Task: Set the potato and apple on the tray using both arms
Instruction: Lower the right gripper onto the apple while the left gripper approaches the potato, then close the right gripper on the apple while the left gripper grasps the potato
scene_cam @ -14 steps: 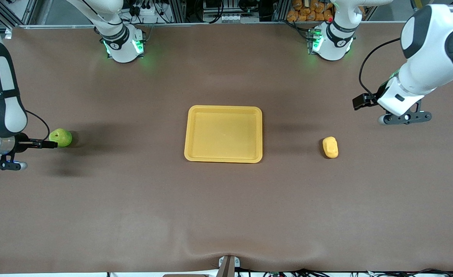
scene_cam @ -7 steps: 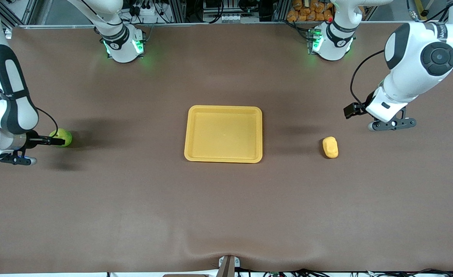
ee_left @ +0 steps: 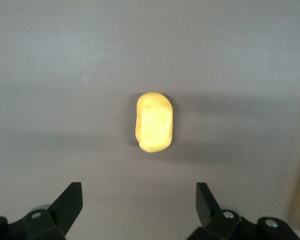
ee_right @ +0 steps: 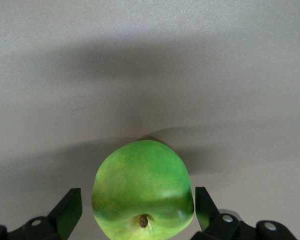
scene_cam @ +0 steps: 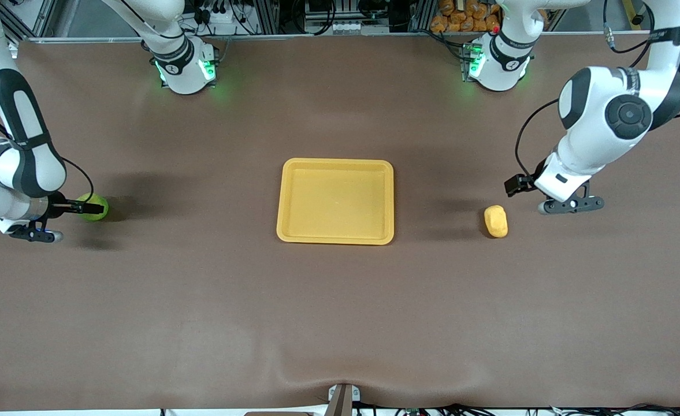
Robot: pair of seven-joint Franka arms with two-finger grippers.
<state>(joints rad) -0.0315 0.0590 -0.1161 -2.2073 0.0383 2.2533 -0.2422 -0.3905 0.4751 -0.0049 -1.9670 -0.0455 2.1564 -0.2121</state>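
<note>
Next, my left gripper grips the potato across its long sides. Then it is able to place the potato [scene_cam: 495, 221] on the yellow tray.
The green apple [scene_cam: 96, 209] lies on the table at the right arm's end. My right gripper [scene_cam: 83, 206] is low at it and open. In the right wrist view the apple [ee_right: 142, 182] sits between the open fingers of the right gripper [ee_right: 138, 206], stem end toward the camera. The pale yellow potato [scene_cam: 495, 221] lies toward the left arm's end. My left gripper [scene_cam: 515, 185] is open and empty over the table just beside it. In the left wrist view the potato [ee_left: 154, 121] lies ahead of the left gripper [ee_left: 138, 200]. The yellow-orange tray [scene_cam: 335, 163] sits mid-table, empty.
The brown table surface stretches bare around the tray. Both arm bases [scene_cam: 185, 66] [scene_cam: 497, 63] stand along the table's edge farthest from the front camera. Cables and boxes lie off the table past that edge.
The left arm has swung down and in, bringing its gripper close to the potato. The right gripper has moved a little forward, so its fingers now flank the apple. Apple, potato and tray have not moved.
</note>
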